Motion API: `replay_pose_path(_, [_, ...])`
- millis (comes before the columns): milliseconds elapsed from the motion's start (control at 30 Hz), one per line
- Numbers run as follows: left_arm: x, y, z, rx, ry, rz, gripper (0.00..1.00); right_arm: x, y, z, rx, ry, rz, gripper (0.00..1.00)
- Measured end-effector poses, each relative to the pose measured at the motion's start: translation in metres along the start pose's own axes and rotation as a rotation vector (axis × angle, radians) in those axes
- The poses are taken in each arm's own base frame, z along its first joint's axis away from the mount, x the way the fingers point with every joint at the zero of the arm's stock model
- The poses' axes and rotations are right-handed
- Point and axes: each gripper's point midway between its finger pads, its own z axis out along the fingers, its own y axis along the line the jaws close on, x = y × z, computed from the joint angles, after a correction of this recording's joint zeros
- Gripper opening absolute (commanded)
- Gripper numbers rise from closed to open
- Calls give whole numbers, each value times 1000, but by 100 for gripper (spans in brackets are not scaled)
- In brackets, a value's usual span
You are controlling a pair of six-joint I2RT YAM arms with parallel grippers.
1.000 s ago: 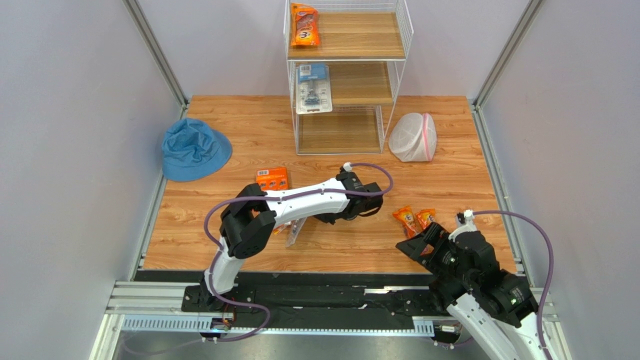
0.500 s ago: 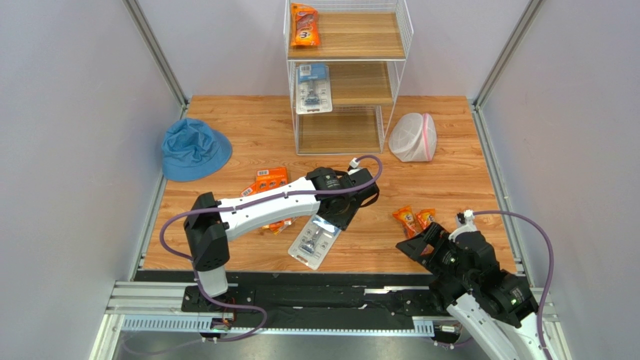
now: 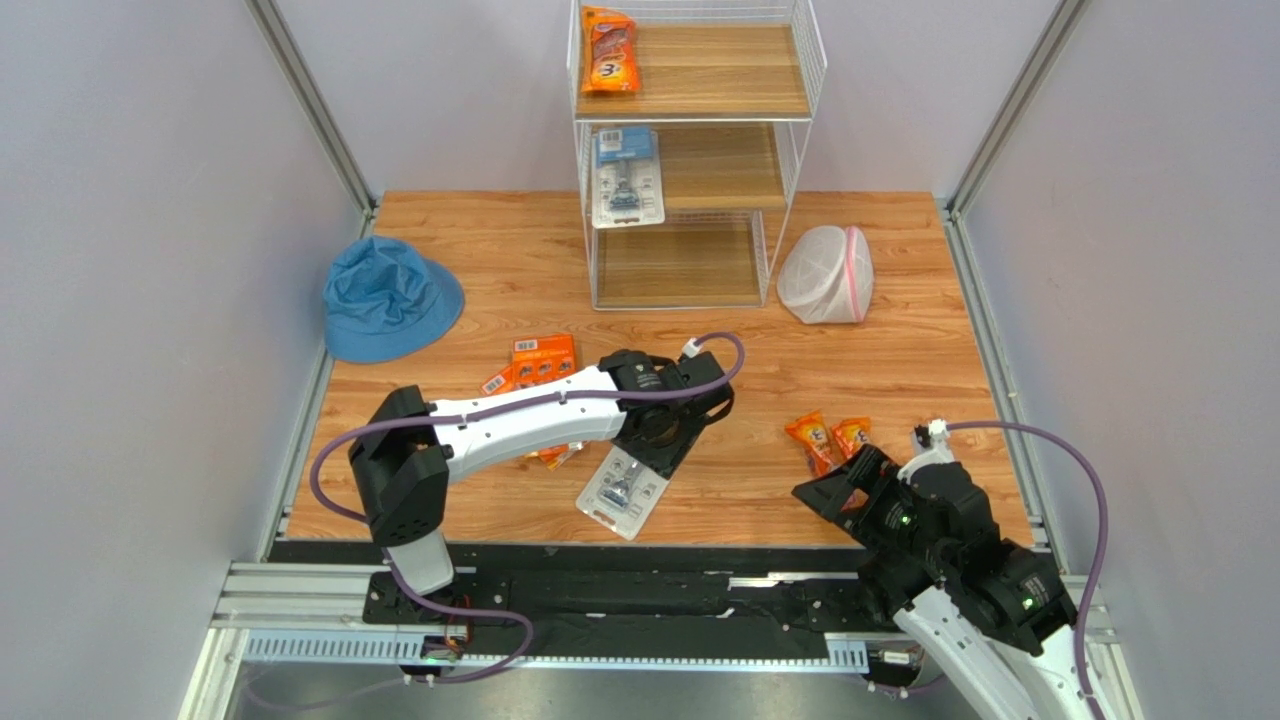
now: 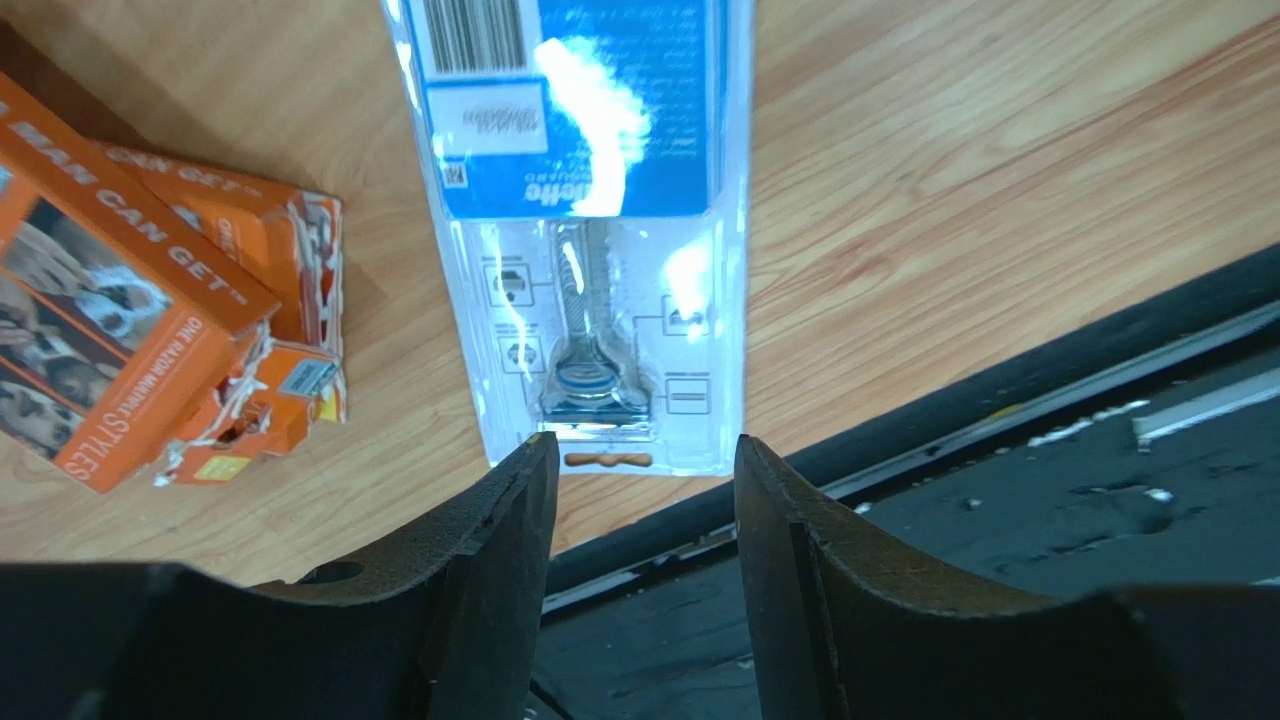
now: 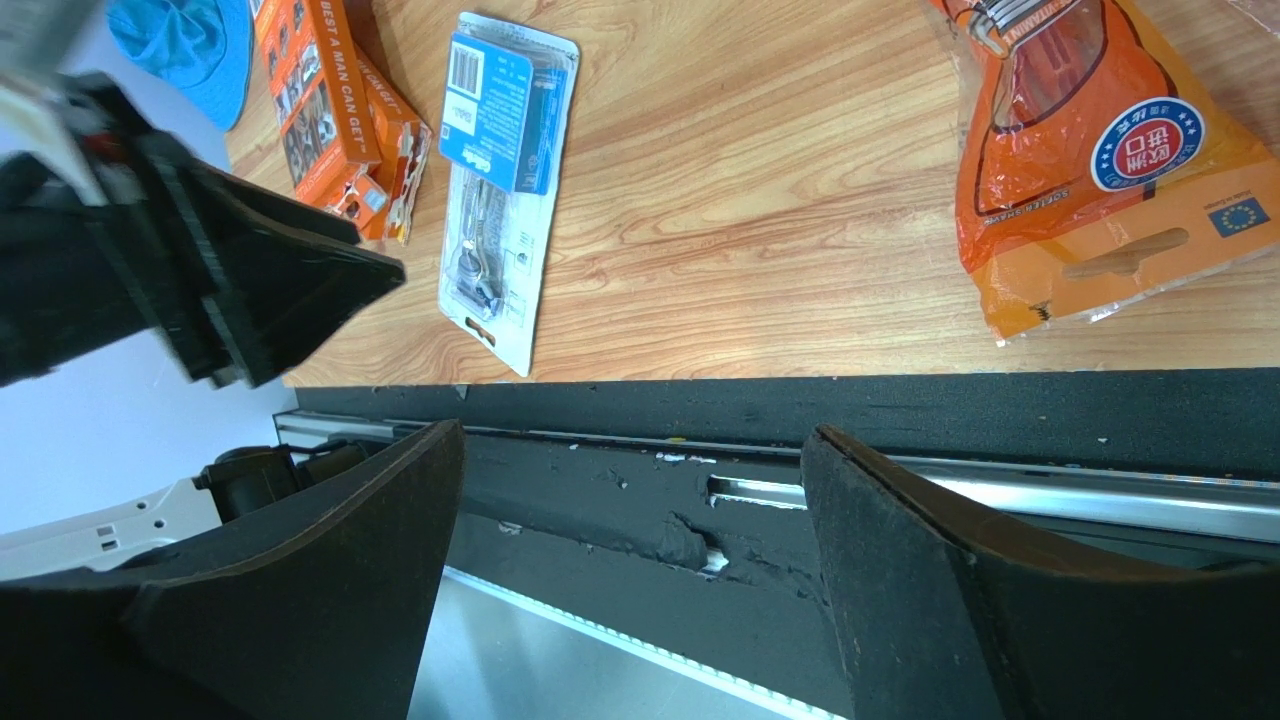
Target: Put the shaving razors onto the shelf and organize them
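Note:
My left gripper grips the white blister-card razor by its raised handle bubble next, which leaves the blue label end free to enter the shelf.
A white and blue blister-card razor lies flat near the table's front edge. My left gripper hovers open just over its lower end, with nothing between the fingers. Flat orange multi-packs lie to its left. Two orange razor bags lie ahead of my right gripper, which is wide open and empty over the front rail. The shelf holds an orange bag on its top board and a blister card on the middle board.
A blue bucket hat sits at the left of the table. A white mesh bag with pink trim rests right of the shelf. The black front rail runs just below the blister card.
My left gripper has opened and let go of the blister card, which now lies flat by the front edge. The left arm swung and drew back slightly. The right arm has not moved.

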Motion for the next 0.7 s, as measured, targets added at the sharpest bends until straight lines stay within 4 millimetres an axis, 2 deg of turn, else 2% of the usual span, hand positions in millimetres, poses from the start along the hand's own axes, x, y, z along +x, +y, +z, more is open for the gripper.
replay_pose_path(133, [29,17,25,-9,82,-12,55,0,0,0,-2,2,-1,87])
replay_pose_path(233, [38,24,36,-1,108,-26,55,1,1,0,-4,4,-1,87])
replay_pose_path(600, [23,20,58,91,67,-84,52,2,2,0,-10,13,-1,87])
replay_pose_path(700, [23,19,70,92,85,-83,51,2,2,0,-11,14,-1,87])
